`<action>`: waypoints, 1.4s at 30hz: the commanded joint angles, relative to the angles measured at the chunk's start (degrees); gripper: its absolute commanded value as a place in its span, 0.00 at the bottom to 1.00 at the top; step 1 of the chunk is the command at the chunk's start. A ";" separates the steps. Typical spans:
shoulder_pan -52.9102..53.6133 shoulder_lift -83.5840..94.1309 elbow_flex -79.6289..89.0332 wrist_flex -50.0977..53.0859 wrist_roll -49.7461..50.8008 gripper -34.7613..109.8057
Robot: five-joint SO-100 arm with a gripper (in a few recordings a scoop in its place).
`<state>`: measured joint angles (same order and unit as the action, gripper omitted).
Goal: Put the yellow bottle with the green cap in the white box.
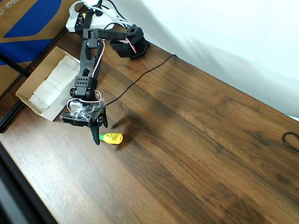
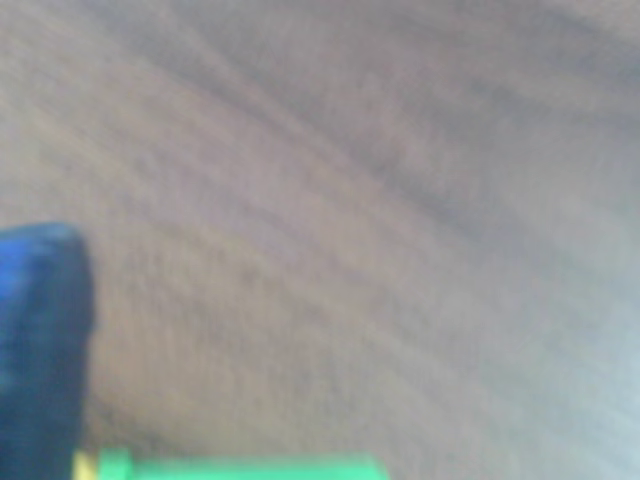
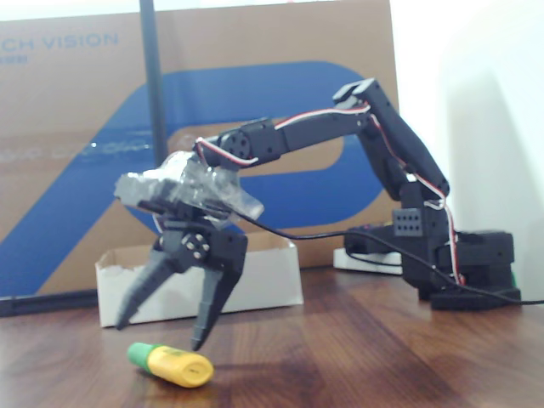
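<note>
My gripper is going to put the yellow bottle in the white box, so next it will grab the bottle by its green cap [image 1: 112, 138].
The yellow bottle with the green cap [image 1: 112, 138] lies on its side on the wooden table, cap pointing left in the overhead view. In the fixed view the bottle [image 3: 174, 364] rests just below my fingertips. My gripper [image 1: 101, 133] is open and hangs over the cap end, fingers spread, touching nothing I can see; in the fixed view the gripper [image 3: 161, 333] is slightly above the table. The blurred wrist view shows the green cap [image 2: 250, 468] at the bottom edge and one dark finger [image 2: 40, 350] at left. The white box [image 1: 32, 105] stands open-topped up-left of the gripper.
A blue-and-brown cardboard sheet [image 1: 28, 23] stands behind the box. A power strip [image 1: 81, 21] and the arm's base [image 1: 133, 44] sit at the back. A black cable [image 1: 140, 77] crosses the table. A black pole [image 3: 153, 85] rises behind the box. Bare wood stretches to the right.
</note>
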<state>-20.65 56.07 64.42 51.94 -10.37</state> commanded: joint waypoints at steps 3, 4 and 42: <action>-1.23 2.11 -3.96 -0.35 -0.97 0.50; -1.32 1.05 -4.39 -0.35 -0.70 0.50; 1.05 0.35 -6.42 0.18 -3.69 0.32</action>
<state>-18.98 50.54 59.68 52.03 -12.83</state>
